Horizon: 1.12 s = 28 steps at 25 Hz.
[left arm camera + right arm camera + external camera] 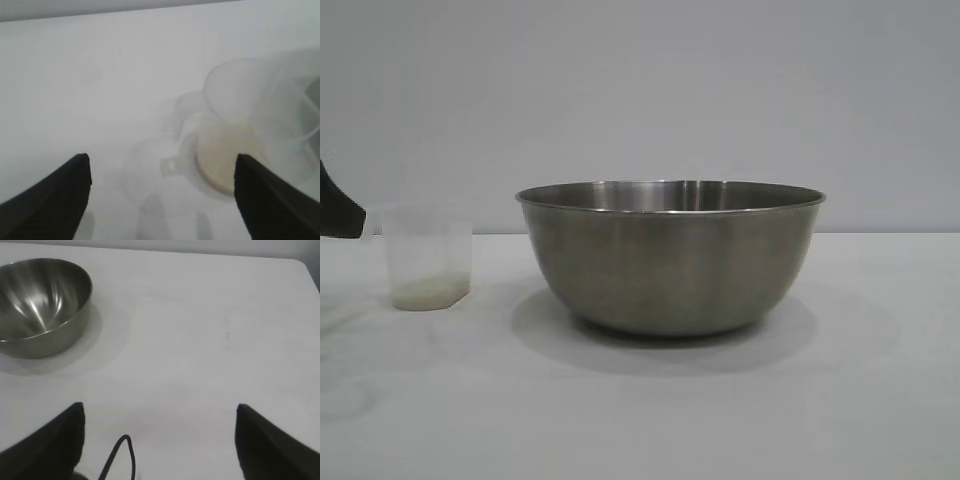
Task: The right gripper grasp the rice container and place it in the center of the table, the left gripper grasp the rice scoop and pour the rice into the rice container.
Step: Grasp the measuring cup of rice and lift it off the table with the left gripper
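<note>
Next, my left gripper grabs the rice scoop's loop handle to keep the scoop upright, since loose rice (430, 290) lies at the scoop's bottom.
The rice container (670, 255), a big steel bowl, stands in the middle of the white table (640, 420); the right wrist view shows the rice container (40, 305) some way off. The rice scoop (428, 258), a translucent cup, stands upright left of it with a thin layer of rice (428, 292) at its bottom. My left gripper (162, 167) hovers open just above the rice scoop (235, 135), the loop handle (170, 166) between its fingers, nothing held. Only a black tip of the left gripper (338, 205) shows outside. My right gripper (160, 412) is open and empty over bare table.
A thin black cable (122, 455) loops between the right fingers. The table's far edge and rounded corner (300, 262) show in the right wrist view. A plain grey wall stands behind the table.
</note>
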Available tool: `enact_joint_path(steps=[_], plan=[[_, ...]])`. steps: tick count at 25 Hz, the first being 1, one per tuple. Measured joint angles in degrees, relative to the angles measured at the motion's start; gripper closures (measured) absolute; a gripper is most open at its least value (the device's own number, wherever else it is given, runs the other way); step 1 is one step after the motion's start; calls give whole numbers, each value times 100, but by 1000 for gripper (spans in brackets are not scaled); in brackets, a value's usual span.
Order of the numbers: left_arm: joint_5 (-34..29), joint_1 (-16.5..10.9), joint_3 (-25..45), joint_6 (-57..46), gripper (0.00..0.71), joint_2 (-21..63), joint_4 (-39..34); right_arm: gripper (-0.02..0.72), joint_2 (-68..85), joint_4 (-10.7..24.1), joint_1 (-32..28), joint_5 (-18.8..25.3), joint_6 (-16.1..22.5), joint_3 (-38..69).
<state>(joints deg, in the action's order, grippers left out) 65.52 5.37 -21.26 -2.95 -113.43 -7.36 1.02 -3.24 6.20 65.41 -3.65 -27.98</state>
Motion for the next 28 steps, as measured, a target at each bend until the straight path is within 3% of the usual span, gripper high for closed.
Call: enact_joint_path(steps=[26,27,28], plan=[[8,0,-742,0,192,-513,143,127,0,0,0,0,0,0],[8,0,-779,0,247,-534,130,127,0,0,0,0,0,0],[8,0,-819,0,246,-557,117,127,0,0,0,0,0,0]])
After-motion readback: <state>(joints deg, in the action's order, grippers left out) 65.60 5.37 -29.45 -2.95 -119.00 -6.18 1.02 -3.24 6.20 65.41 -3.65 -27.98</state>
